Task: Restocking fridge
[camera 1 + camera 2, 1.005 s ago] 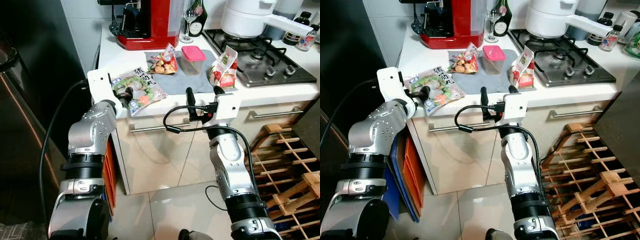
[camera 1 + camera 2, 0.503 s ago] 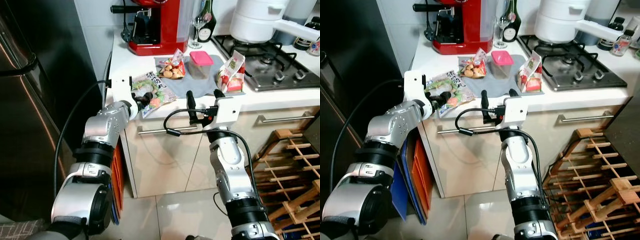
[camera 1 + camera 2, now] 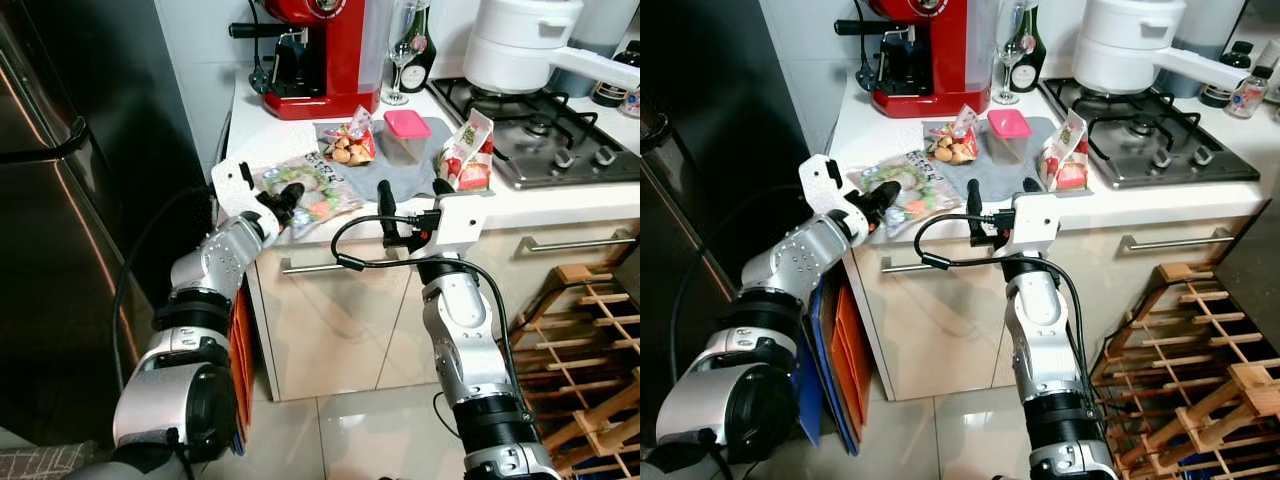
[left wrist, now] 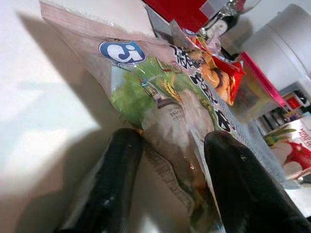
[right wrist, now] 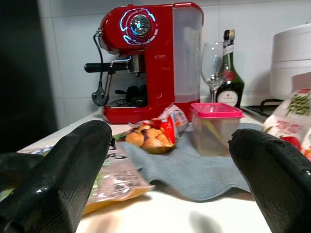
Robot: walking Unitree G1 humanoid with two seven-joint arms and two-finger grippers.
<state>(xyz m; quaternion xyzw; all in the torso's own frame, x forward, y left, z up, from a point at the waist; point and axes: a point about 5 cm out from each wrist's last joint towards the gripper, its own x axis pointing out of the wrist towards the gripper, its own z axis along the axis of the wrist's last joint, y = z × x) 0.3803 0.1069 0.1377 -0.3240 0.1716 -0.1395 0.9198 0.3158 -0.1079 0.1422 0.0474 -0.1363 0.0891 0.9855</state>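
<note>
My left gripper is to grab the bag of frozen vegetables next by its creased side edge, where the plastic narrows, because the bag lies spread wide.
A clear bag of frozen vegetables [image 3: 312, 183] lies at the front left of the white counter [image 3: 258, 125]. My left gripper [image 3: 284, 196] is at its near edge. In the left wrist view the two black fingers [image 4: 118, 171] stand apart with the bag [image 4: 160, 92] running between them, so the gripper is open. My right gripper [image 3: 412, 196] is held open in front of the counter edge, holding nothing. Beyond it, on a grey cloth [image 3: 385, 172], are a snack bag [image 3: 349, 146], a pink-lidded tub [image 3: 407, 134] and a red-and-white bag [image 3: 464, 153]. The dark fridge [image 3: 60, 230] stands at my left, door closed.
A red coffee machine [image 3: 322, 50], a wine glass [image 3: 404, 40] and a bottle [image 3: 422, 60] stand at the back of the counter. A white pot [image 3: 520, 45] sits on the gas hob [image 3: 550, 135]. A wooden rack [image 3: 590, 340] is low on the right. Drawer handles [image 3: 330, 265] run below the counter.
The whole view has shifted, so the camera moved towards the counter. My left arm has swung to the right, its gripper staying at the vegetable bag's near edge. The right gripper stays open.
</note>
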